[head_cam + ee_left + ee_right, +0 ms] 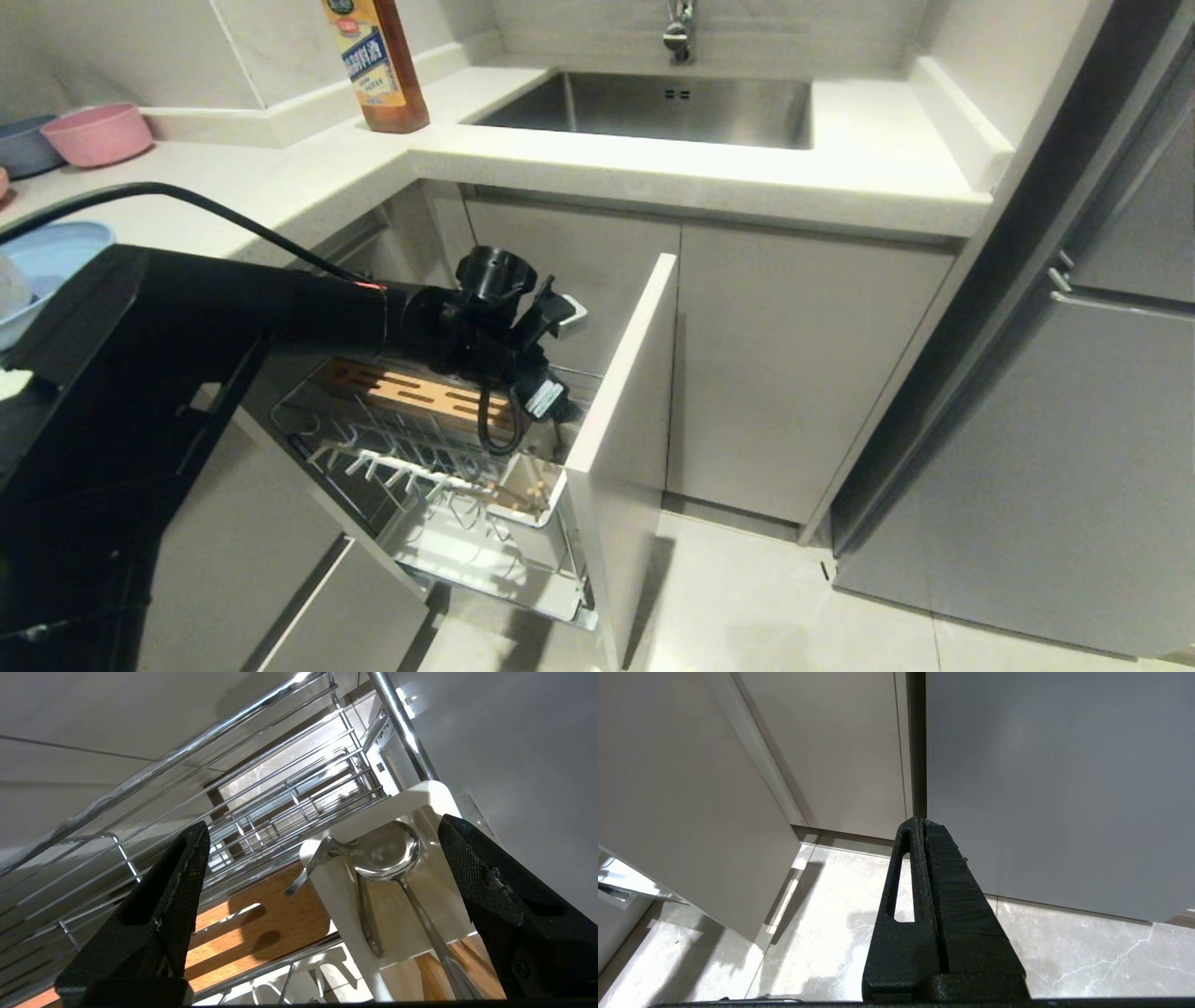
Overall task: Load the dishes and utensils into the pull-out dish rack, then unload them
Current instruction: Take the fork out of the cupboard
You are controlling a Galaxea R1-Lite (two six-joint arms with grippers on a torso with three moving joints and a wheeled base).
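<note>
The steel fork stands in the white utensil cup with its tines down. The left gripper will grab it by its upper end next, to unload the fork.
The pull-out dish rack (373,439) stands drawn out of the lower cabinet, its pale front panel (621,401) upright at the outer end. My left arm (467,317) reaches over the rack's front end. My left gripper (322,826) is open and empty above the white utensil cup (336,891). The steel spoon (387,851) stands in that cup, bowl end up, with pale wooden chopsticks (472,961) beside its handle. The light-blue plate (56,252) lies on the counter at far left, partly behind my arm. My right gripper (922,821) hangs shut over the floor by the cabinet fronts.
A slotted wooden block (411,392) lies along the rack's far side. On the counter stand a pink bowl (98,131), a grey-blue bowl (23,145) and a brown bottle (383,65). The steel sink (653,107) is behind, and a grey fridge (1074,448) is at right.
</note>
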